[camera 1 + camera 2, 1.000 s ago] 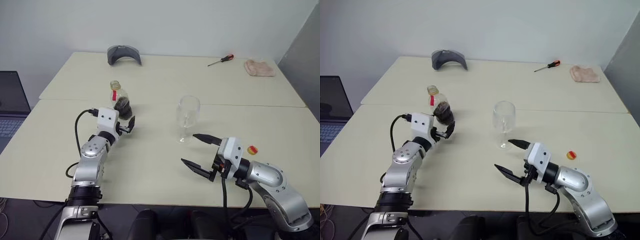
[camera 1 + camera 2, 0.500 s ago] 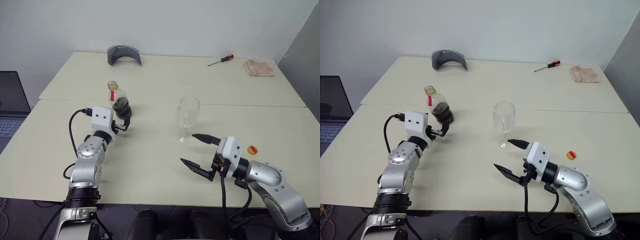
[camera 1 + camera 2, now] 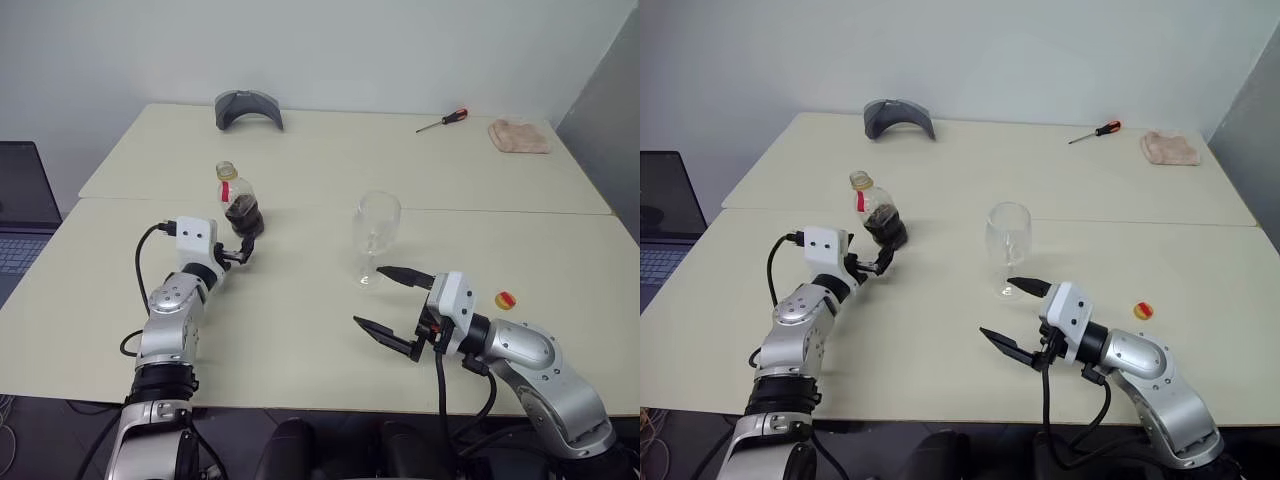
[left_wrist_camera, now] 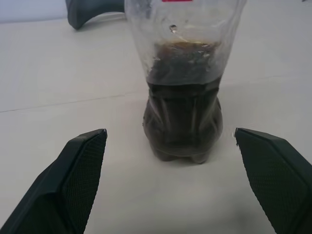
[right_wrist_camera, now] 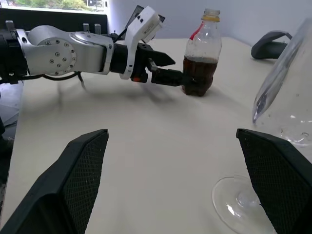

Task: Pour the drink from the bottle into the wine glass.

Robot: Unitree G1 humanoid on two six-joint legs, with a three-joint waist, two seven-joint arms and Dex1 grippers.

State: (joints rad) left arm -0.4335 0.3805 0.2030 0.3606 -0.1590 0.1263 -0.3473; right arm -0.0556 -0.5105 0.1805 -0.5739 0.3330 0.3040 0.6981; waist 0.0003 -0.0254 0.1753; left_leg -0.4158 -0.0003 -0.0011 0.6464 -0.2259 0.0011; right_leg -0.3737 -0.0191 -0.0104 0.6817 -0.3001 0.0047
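I need to move my left gripper toward the bottle's base before I close it, because bare tabletop shows between its fingers and the base.
The bottle point(image 3: 238, 200) stands upright and uncapped on the table's left half, its lower part filled with the dark brown drink point(image 4: 183, 117). My left gripper point(image 3: 243, 243) is open and level. It points at the bottle's base, which is centred in the gap at the fingertips with room on both sides. The empty wine glass point(image 3: 376, 235) stands mid-table. My right gripper point(image 3: 368, 296) is open just in front of the glass's foot point(image 5: 243, 204) and holds nothing.
A yellow-and-red cap point(image 3: 505, 299) lies to the right of my right gripper. At the far edge are a grey curved object point(image 3: 247, 106), a red-handled screwdriver point(image 3: 442, 121) and a beige cloth point(image 3: 519, 136). A laptop point(image 3: 20, 200) sits off the table's left side.
My left gripper has shifted left, from beside the bottle's base to squarely in front of it. The bottle and right gripper have moved slightly left, while the glass stays put.
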